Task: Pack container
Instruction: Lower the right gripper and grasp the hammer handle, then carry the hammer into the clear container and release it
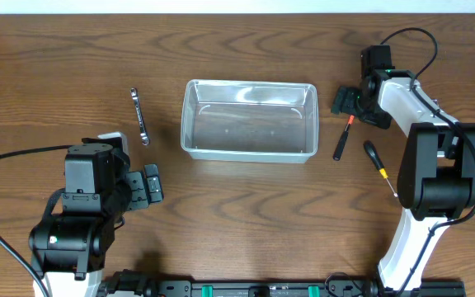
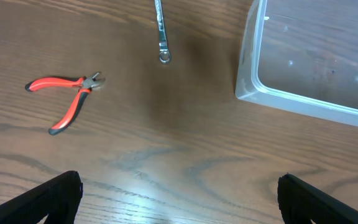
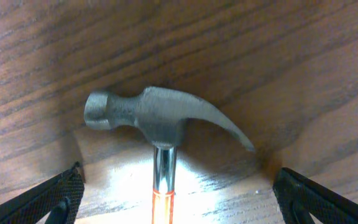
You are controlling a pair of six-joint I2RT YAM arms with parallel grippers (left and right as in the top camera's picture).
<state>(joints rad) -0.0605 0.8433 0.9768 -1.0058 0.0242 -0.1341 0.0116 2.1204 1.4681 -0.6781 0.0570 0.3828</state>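
Note:
The robot's right gripper needs to close now and would hold the hammer: its handle (image 1: 351, 117) (image 3: 164, 178) is between the gripper's fingers, just below the hammer's head.
The clear plastic container (image 1: 249, 151) stands empty at the table's middle; its corner shows in the left wrist view (image 2: 253, 87). My right gripper (image 1: 349, 101) is open just right of the container, over a hammer (image 1: 340, 143). In the right wrist view the steel hammer head (image 3: 157, 115) lies on the wood and its shaft runs between my open fingers (image 3: 176, 199), which do not touch it. My left gripper (image 1: 151, 186) is open and empty at the front left, its fingers (image 2: 179, 199) wide apart over bare wood.
A silver wrench (image 1: 140, 115) lies left of the container and also shows in the left wrist view (image 2: 161, 31). Red-handled pliers (image 2: 67, 99) lie further left. A black-handled screwdriver (image 1: 378, 161) lies right of the hammer, beside the right arm.

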